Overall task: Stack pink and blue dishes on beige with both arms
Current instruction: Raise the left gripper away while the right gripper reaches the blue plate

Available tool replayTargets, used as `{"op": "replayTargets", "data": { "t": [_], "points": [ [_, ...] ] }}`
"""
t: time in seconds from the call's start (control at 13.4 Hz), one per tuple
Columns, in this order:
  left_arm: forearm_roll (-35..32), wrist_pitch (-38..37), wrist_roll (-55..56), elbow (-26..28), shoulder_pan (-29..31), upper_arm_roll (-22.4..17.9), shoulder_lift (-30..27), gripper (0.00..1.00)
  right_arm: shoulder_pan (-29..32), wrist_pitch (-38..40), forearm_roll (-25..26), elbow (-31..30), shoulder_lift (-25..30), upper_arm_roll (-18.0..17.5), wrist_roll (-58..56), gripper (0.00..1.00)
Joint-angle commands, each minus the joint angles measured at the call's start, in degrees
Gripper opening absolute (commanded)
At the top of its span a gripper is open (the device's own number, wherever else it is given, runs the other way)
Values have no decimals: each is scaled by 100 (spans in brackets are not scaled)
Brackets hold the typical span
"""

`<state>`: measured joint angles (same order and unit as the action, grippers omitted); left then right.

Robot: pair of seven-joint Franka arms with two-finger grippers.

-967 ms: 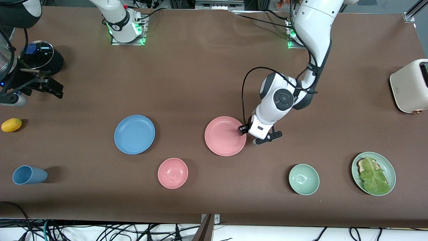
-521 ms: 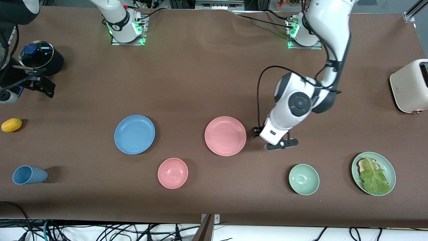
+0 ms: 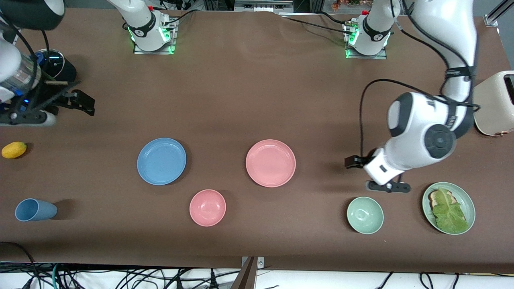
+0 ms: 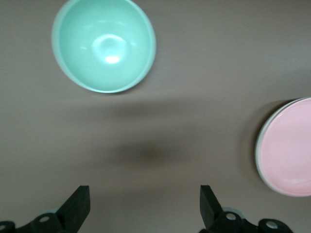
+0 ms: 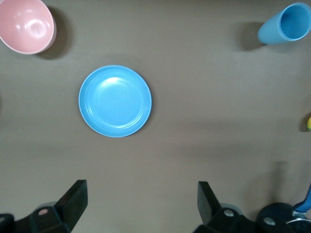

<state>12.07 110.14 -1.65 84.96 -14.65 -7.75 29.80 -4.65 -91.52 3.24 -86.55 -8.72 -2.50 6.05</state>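
My right gripper should next pick up the blue plate by its rim (image 3: 162, 139). Then it can stack the blue plate onto the pink plate (image 3: 270, 163).
The pink plate (image 3: 270, 163) lies flat near the table's middle, and the left wrist view shows a pale rim along the edge of the pink plate (image 4: 286, 148). No beige plate shows on its own. The blue plate (image 3: 161, 161) lies beside it toward the right arm's end, and is also seen as the blue plate (image 5: 115, 101). My left gripper (image 3: 375, 176) hangs open and empty over bare cloth between the pink plate and the green plate; its fingertips (image 4: 77, 204) stand wide apart. My right gripper (image 3: 48, 110) hovers open and empty at the right arm's end.
A pink bowl (image 3: 207, 207) and a blue cup (image 3: 34, 210) lie nearer the camera. A green bowl (image 3: 365, 215) sits just under the left hand's area. A green plate (image 3: 466, 196) holds toast and lettuce. A toaster (image 3: 492, 104), a black lidded pot (image 3: 52, 66) and a yellow fruit (image 3: 14, 149) stand at the ends.
The left gripper has drawn away from the pink plate's edge toward the left arm's end. The right gripper has shifted a little toward the table's middle. The plates have not moved.
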Motion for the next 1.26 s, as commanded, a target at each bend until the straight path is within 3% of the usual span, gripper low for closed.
{"op": "replayTargets", "data": {
  "t": [0.0, 0.3, 0.52, 0.74, 0.89, 1.19],
  "points": [
    [-204, -440, -879, -6, 549, 55, -316, 100, -10, 99, -69, 112, -112, -14, -60, 100],
    [-371, -809, -1539, -6, 1174, 55, -773, 100, 105, -67, -218, -202, -200, 48, -691, 100],
    [-888, -977, -1602, -6, 1096, 63, -1169, 100, 272, -391, -298, -257, -831, 74, -947, 99],
    [-934, -1091, -1584, -23, 1175, 64, -1573, 100, 272, -980, -298, -362, -1323, 74, -947, 96],
    [-873, -1118, -1663, -50, 1349, 63, -1793, 100, 263, -1821, -289, -729, -1527, 74, -947, 96],
    [-1074, -1443, -1637, -216, 1324, 108, -1979, 100, 254, -4132, -289, -2257, -1589, 65, -939, 96]
  ]
}}
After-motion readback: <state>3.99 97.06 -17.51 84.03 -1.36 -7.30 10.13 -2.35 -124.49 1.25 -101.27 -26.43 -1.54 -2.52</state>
